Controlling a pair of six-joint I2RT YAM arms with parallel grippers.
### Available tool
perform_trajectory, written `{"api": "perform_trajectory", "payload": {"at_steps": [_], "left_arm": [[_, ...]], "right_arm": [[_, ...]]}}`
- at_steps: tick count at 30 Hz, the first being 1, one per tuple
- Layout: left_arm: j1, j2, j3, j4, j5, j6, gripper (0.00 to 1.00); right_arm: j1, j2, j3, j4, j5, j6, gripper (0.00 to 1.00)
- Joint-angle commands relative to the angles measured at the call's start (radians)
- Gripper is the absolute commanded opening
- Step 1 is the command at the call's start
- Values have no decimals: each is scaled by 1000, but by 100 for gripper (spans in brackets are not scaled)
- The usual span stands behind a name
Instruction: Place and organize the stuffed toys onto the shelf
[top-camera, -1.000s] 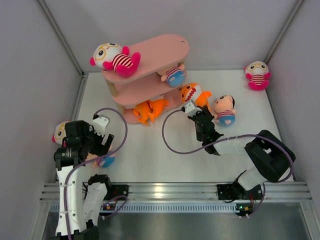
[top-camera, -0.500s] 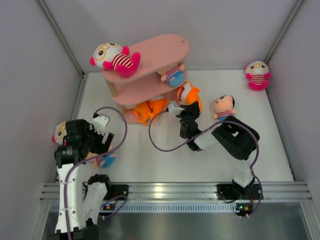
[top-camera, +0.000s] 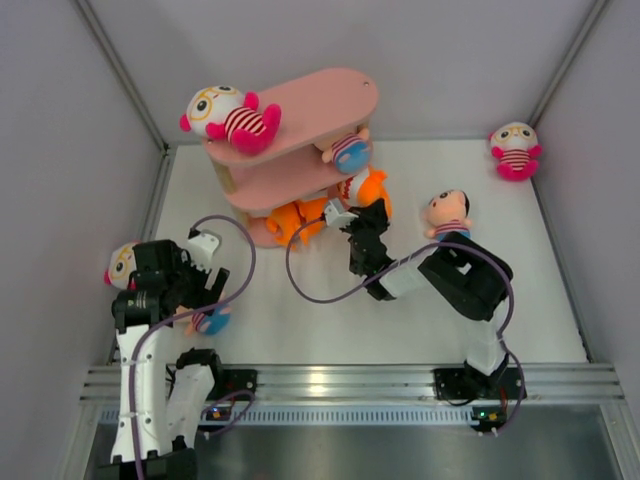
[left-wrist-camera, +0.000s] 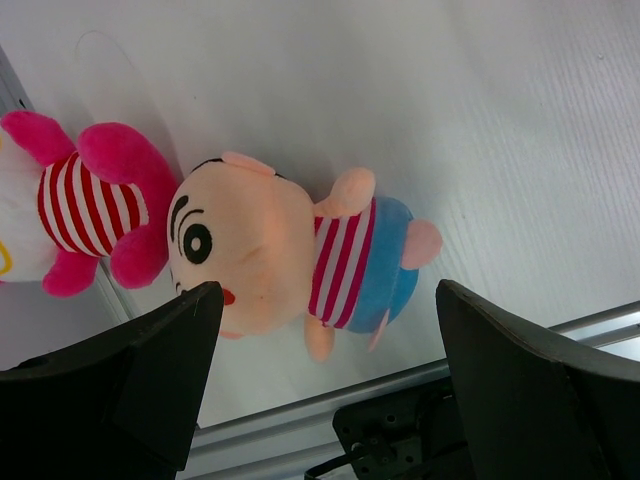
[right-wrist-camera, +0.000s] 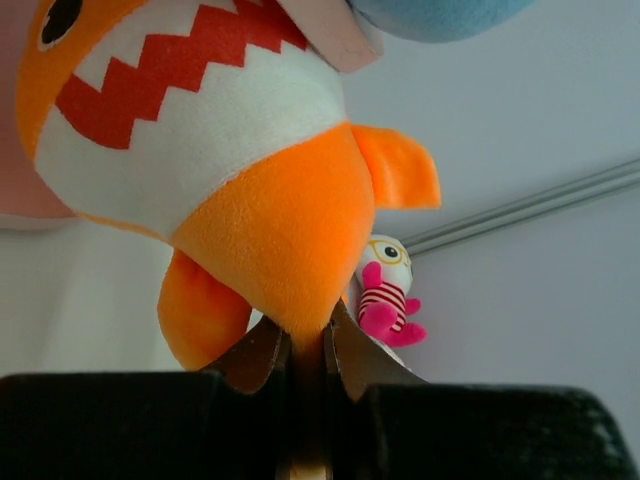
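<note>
My right gripper should move about 5 cm outward and about 5 cm to the left first, then let go of the third orange shark: its body is outside the shelf's bottom board, so if I opened now, it would drop beside the shelf (top-camera: 300, 110).
The pink shelf (top-camera: 300, 110) stands at the back left. A glasses doll (top-camera: 228, 115) lies on its top board, a peach-headed doll (top-camera: 347, 152) on the middle board, and two orange sharks (top-camera: 296, 219) at the bottom board. My right gripper (top-camera: 357, 222) (right-wrist-camera: 305, 345) is shut on the tail of a third orange shark (top-camera: 366, 188) (right-wrist-camera: 230, 150) and holds it against the shelf's right end. My left gripper (top-camera: 196, 296) (left-wrist-camera: 325, 300) is open, hovering over a peach-headed doll (left-wrist-camera: 290, 265) (top-camera: 211, 321) that lies beside a glasses doll (left-wrist-camera: 90, 205) (top-camera: 122, 264).
Another peach-headed doll (top-camera: 447, 216) lies on the white table behind the right arm. A glasses doll (top-camera: 515, 150) (right-wrist-camera: 385, 292) sits in the back right corner. Grey walls enclose the table, and a metal rail (top-camera: 340, 385) runs along the near edge.
My right arm has carried the orange shark a little further left at the shelf's right end. The left arm has stayed over the peach-headed doll.
</note>
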Motion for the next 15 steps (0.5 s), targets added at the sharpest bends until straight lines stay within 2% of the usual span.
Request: {"api": "perform_trajectory", "payload": {"at_steps": [1, 5, 15], "left_arm": [[-3, 4, -7, 47, -4, 3, 94], [-3, 4, -12, 45, -2, 0, 94], [-3, 2, -15, 45, -10, 3, 94]], "right_arm": [[5, 44, 52, 39, -18, 40, 0], [-16, 79, 156, -112, -25, 140, 0], [-22, 125, 294, -287, -31, 278, 0]]}}
